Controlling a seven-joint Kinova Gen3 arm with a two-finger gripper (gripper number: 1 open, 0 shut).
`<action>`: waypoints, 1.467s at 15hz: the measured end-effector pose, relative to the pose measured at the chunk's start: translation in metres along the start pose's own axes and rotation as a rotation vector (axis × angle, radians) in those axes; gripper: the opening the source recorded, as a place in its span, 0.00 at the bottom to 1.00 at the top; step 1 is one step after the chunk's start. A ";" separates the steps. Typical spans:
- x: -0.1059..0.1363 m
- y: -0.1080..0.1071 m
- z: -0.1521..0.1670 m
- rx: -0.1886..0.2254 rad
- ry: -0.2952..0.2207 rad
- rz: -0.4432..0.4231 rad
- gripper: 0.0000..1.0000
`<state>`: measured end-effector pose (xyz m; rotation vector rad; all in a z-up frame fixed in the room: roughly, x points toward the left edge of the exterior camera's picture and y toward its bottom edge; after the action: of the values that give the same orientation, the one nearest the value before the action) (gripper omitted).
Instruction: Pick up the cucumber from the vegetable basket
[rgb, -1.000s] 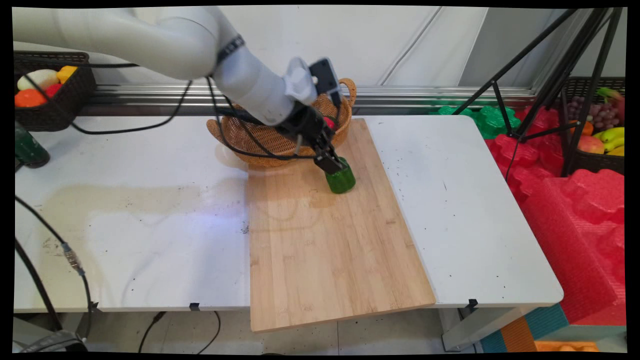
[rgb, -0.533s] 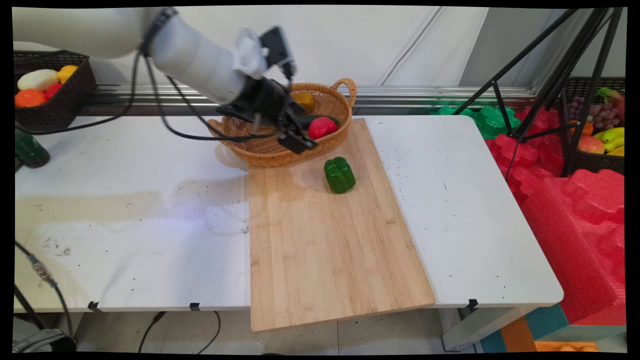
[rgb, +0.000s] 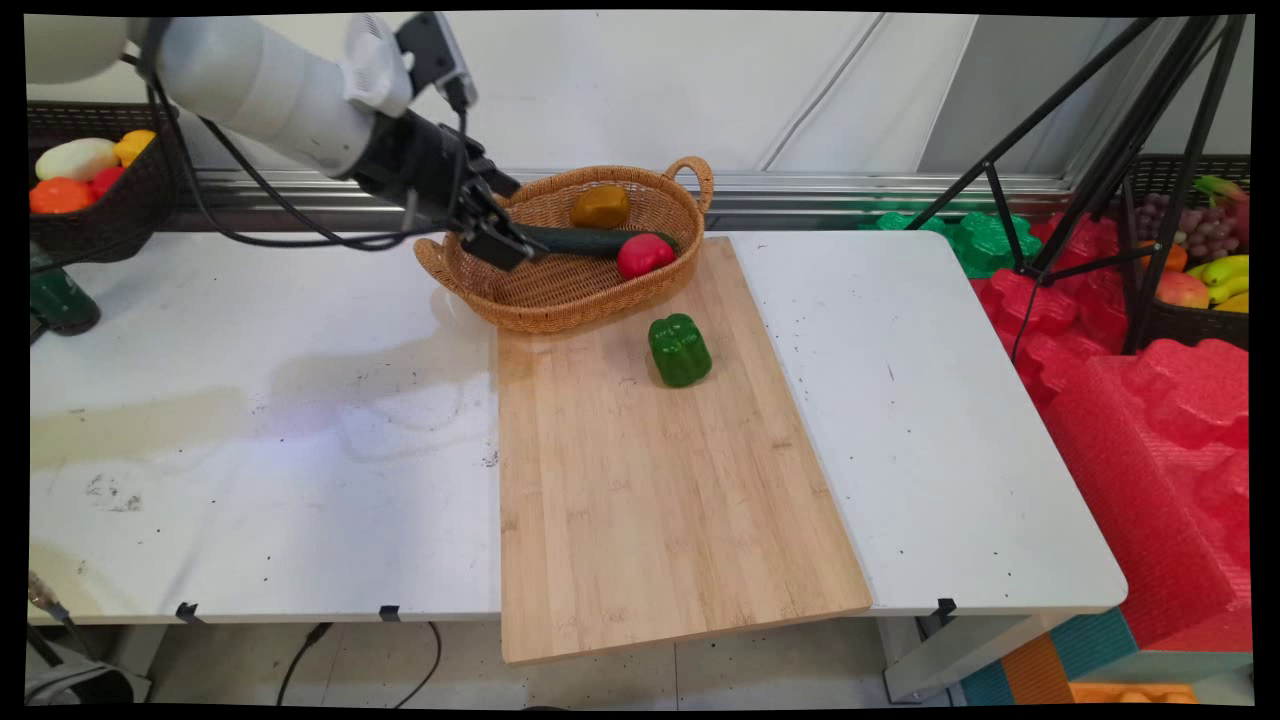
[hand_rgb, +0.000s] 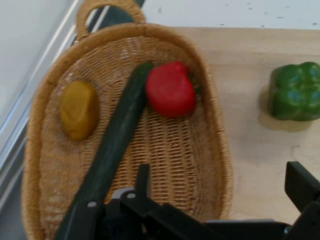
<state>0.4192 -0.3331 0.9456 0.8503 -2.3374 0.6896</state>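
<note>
I will move the cucumber onto the wooden cutting board (rgb: 650, 500), so next my gripper will grab the end of the cucumber (rgb: 590, 241) opposite the red pepper.
My gripper (rgb: 497, 243) hangs open and empty over the left end of a wicker basket (rgb: 560, 295). In the basket lie a dark green cucumber (rgb: 590, 241), a red pepper (rgb: 645, 255) and a brownish-yellow fruit (rgb: 600, 206). A green bell pepper (rgb: 680, 350) stands alone on the wooden cutting board (rgb: 650, 500), just in front of the basket's right end and well clear of the gripper. The hand view looks down into the basket (hand_rgb: 165, 165), with the cucumber (hand_rgb: 115, 145), red pepper (hand_rgb: 171, 90) and green pepper (hand_rgb: 295, 91) ahead of the spread fingers (hand_rgb: 300, 185).
A black basket of fruit (rgb: 110, 200) and a dark green bottle (rgb: 60, 295) stand at the far left. Off the table's right side are a black tripod (rgb: 1090, 170), red foam pieces (rgb: 1150, 420) and another fruit basket (rgb: 1200, 270).
The gripper let go of the green bell pepper on the board, then lifted and drew back to the left over the basket. The pepper has stayed put.
</note>
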 end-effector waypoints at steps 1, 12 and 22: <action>-0.002 -0.006 -0.003 0.012 0.002 -0.008 1.00; 0.029 -0.076 0.048 0.092 -0.070 0.016 1.00; 0.032 -0.108 0.138 0.008 -0.262 0.158 1.00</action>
<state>0.4299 -0.5042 0.8970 0.8068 -2.6612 0.6874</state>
